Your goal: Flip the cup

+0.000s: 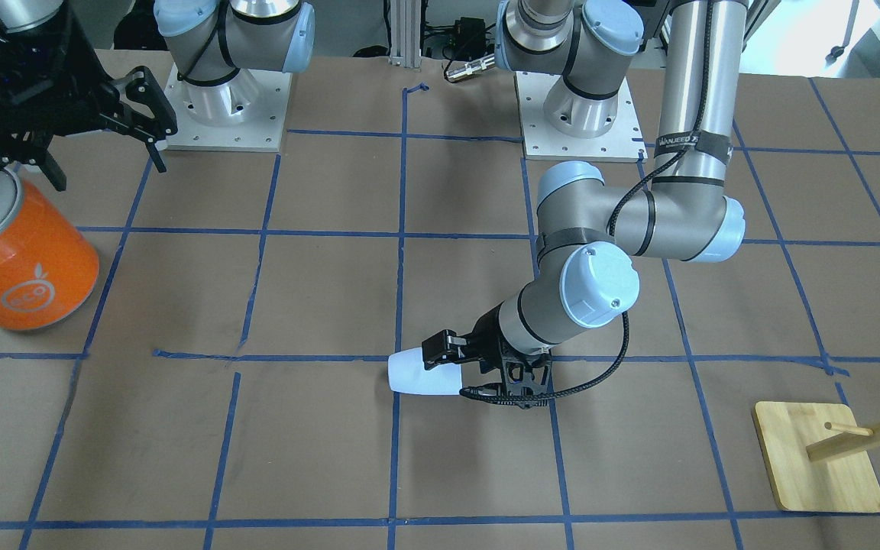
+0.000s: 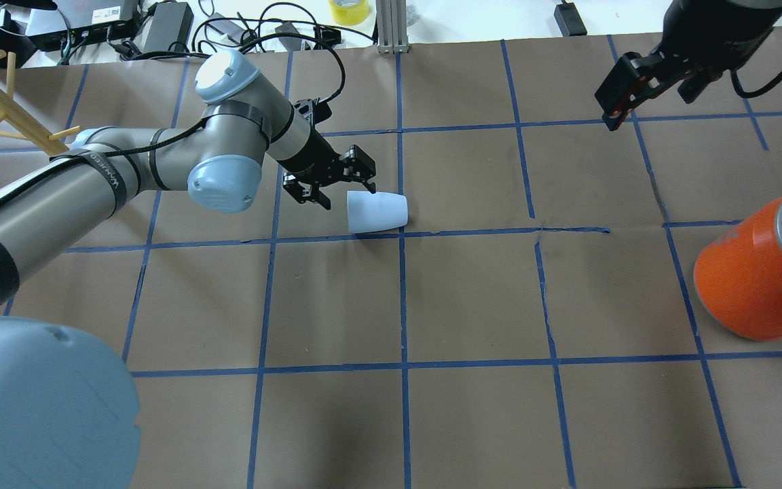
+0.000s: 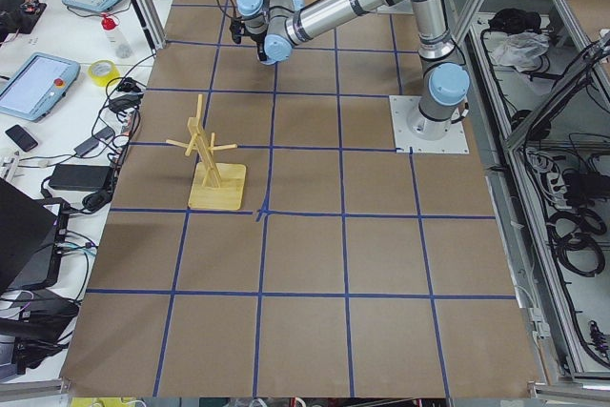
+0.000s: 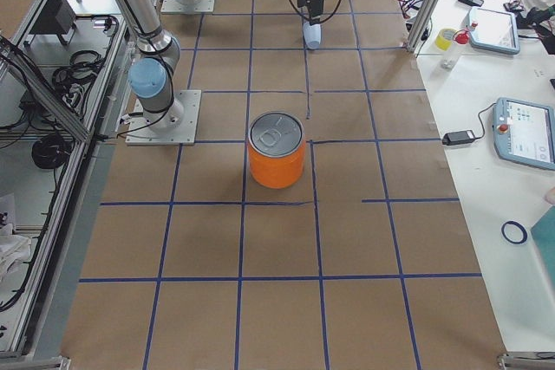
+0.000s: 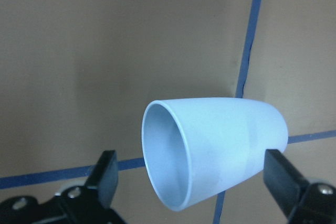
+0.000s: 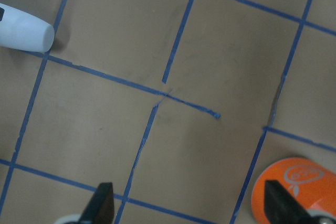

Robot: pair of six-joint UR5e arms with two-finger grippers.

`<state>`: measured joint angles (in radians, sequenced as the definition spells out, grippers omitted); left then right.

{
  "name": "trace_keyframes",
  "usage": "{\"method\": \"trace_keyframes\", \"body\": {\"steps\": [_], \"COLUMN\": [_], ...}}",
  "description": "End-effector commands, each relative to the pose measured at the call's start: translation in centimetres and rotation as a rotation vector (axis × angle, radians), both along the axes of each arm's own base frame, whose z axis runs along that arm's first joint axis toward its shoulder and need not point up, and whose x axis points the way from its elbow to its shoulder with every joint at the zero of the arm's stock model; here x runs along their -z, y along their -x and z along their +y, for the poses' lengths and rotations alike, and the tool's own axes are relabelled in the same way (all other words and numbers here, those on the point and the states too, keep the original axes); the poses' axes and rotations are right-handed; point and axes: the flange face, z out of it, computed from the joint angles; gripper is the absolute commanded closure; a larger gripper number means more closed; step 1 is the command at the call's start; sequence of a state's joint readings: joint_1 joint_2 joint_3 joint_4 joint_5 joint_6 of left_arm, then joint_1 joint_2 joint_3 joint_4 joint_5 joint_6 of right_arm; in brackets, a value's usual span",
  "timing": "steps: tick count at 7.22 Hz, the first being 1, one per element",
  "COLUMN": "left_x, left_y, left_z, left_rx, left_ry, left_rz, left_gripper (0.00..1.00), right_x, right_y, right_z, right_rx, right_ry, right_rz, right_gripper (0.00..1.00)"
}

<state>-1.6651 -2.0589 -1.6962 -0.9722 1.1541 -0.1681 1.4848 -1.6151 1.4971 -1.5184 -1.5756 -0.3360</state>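
Next, my left gripper pinches the thin side at the cup's open rim [image 1: 460, 379] to flip the cup, since the cup's body [image 1: 415, 374] is round and slopes toward its base.
The cup [image 2: 377, 212], a small pale lavender-blue tumbler, lies on its side on the brown table beside a blue tape line. Its open mouth faces my left gripper [image 2: 345, 193]. In the left wrist view the cup [image 5: 215, 148] lies between and just ahead of the two spread fingers, and neither finger touches it. The left gripper [image 1: 451, 373] is open and low over the table at the cup's [image 1: 421, 372] mouth end. My right gripper [image 2: 649, 109] is open and empty, raised far from the cup, which shows small in the right wrist view [image 6: 23, 35].
A large orange can [image 2: 751, 278] with a silver lid stands on the robot's right side, below the right gripper [image 1: 108, 162]. A wooden peg rack [image 1: 822, 458] on a square base stands at the far left. Blue tape lines grid the table.
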Motion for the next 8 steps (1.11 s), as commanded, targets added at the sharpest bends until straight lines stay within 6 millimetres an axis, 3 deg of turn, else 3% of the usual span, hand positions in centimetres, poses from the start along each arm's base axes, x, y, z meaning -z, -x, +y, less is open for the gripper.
{"method": "trace_keyframes", "body": {"steps": [1, 2, 4, 5, 7, 8], "left_x": [0.6, 1.3, 2.0, 1.6, 0.4, -1.8], "left_y": [1.9, 2.1, 2.4, 2.6, 2.5, 2.3], "left_z": [0.5, 0.5, 0.7, 0.5, 0.2, -0.5], "left_rx": [0.018, 0.014, 0.012, -0.035, -0.062, -0.072], "left_ry": [0.0, -0.014, -0.038, -0.052, -0.038, 0.004], "left_rz": [0.007, 0.006, 0.026, 0.053, 0.037, 0.023], "left_gripper": [0.02, 0.1, 0.86, 1.0, 1.0, 1.0], "right_x": [-0.3, 0.6, -0.1, 0.1, 0.9, 1.1], "right_y": [0.3, 0.2, -0.4, -2.3, -4.9, -4.8], "right_z": [0.8, 0.2, 0.3, 0.3, 0.3, 0.3], "right_rx": [0.202, 0.27, 0.29, 0.248, 0.205, 0.192], "right_ry": [-0.052, -0.064, -0.051, -0.045, -0.035, -0.041], "right_rz": [0.036, 0.024, 0.023, 0.002, 0.001, 0.007], "right_gripper": [0.0, 0.0, 0.0, 0.0, 0.0, 0.0]}}
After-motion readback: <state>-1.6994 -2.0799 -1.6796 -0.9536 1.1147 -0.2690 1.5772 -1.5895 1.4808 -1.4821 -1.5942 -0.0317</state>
